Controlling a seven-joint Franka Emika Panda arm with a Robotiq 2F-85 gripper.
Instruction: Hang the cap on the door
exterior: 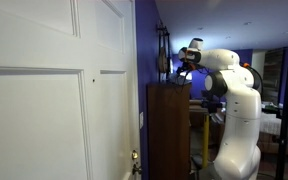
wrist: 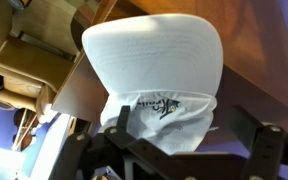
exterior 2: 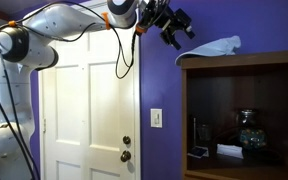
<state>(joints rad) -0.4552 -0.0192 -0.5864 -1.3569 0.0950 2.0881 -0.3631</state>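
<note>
Next, the gripper grabs the cap's floppy near end, beyond the logo, to hang the cap on the door (exterior 2: 89,110). The far brim side stays free.
The cap (exterior 2: 212,46), light grey-white and floppy, lies on top of a dark wooden cabinet (exterior 2: 239,62). In the wrist view the cap (wrist: 154,60) fills the middle, with a dark logo on its front. My gripper (exterior 2: 174,28) is open and hovers just beside the cap, not touching it in that view. In the wrist view the gripper (wrist: 189,135) has a finger on each side of the cap's near end, not closed. The white panelled door (exterior 2: 89,110) stands beside the cabinet and also shows in an exterior view (exterior: 54,90). The gripper (exterior: 187,58) is above the cabinet top.
The cabinet (exterior: 169,130) stands against a purple wall next to the door. Its open shelf holds glassware (exterior 2: 246,130). A door knob (exterior 2: 125,155) and a light switch (exterior 2: 156,118) are near the door's edge. A dark object (exterior: 163,52) hangs on the wall.
</note>
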